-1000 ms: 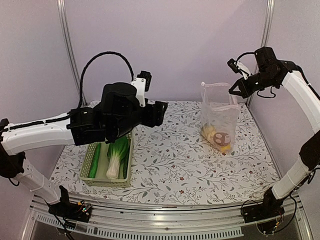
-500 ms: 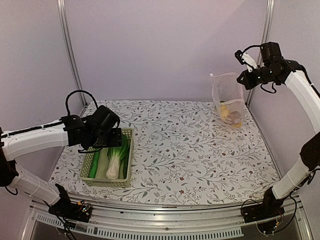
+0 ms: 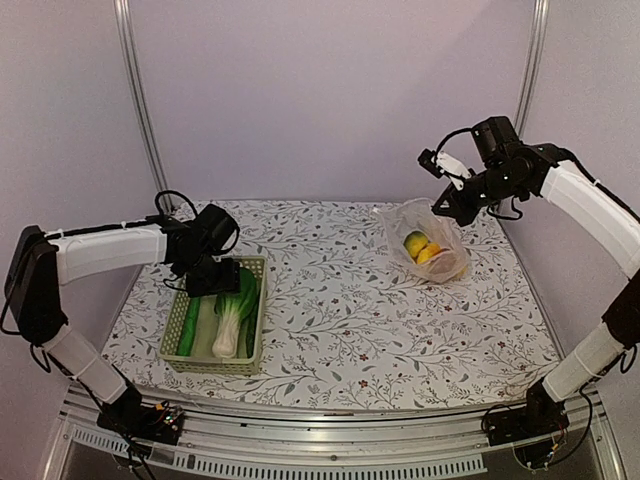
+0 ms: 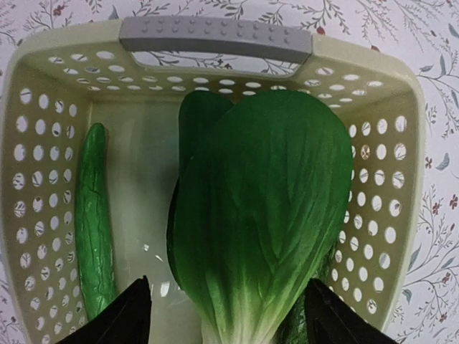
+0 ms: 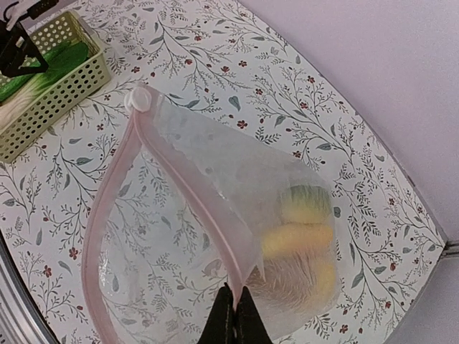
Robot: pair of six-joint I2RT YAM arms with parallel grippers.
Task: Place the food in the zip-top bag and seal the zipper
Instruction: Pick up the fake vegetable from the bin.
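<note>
My left gripper grabs the bok choy (image 4: 262,215) by its green leaves next, since the white base stays free to enter the zip-top bag first.
The clear zip-top bag (image 3: 425,243) hangs at the back right of the table, with a green-yellow fruit (image 5: 307,203), a yellow piece (image 5: 295,239) and a brown round piece (image 5: 290,290) inside. My right gripper (image 5: 235,309) is shut on the bag's pinkish zipper strip (image 5: 188,188), and the mouth gapes open. My left gripper (image 4: 226,315) is open over the pale green basket (image 3: 214,314), its fingers either side of the bok choy (image 4: 262,215). The long green cucumber (image 4: 95,218) lies at the basket's left side.
The basket's grey handle (image 4: 215,39) is at its far end. Metal frame posts (image 3: 134,100) stand at the back corners. The flowered cloth (image 3: 340,310) covers the table between the basket and the bag.
My right gripper has come down a little with the bag, further left. My left gripper has come down over the basket's far end.
</note>
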